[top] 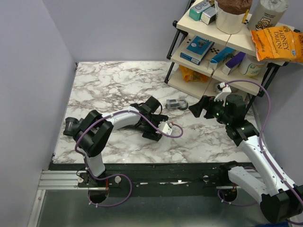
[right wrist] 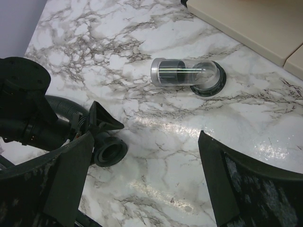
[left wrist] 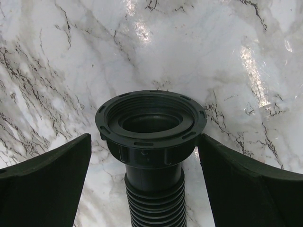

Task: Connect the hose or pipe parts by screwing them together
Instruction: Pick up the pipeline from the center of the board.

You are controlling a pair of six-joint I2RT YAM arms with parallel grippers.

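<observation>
I will grab the hose next with my left gripper by the outer sides of its collar nut, so the hose's opening stays open for screwing the fitting in.
The black ribbed hose [left wrist: 154,203] lies on the marble table, its collar nut [left wrist: 151,125] facing the left wrist camera. My left gripper [left wrist: 144,139] is open and straddles that collar; the fingers [left wrist: 47,184] stand on either side of it, not closed on it. The top view shows this left gripper [top: 152,109] over the hose [top: 147,132] at mid table. The short fitting [right wrist: 184,73], clear end and black collar, lies on its side further back, also seen as fitting [top: 176,104]. My right gripper [right wrist: 146,142] is open and empty, short of the fitting; in the top view this gripper [top: 199,108] sits just right of it.
A tiered shelf [top: 222,61] with boxes, snack bags and tubs stands at the back right, its lowest board [right wrist: 246,23] close behind the fitting. Purple cables loop along both arms. Grey walls close the left and back sides of the table [top: 104,85].
</observation>
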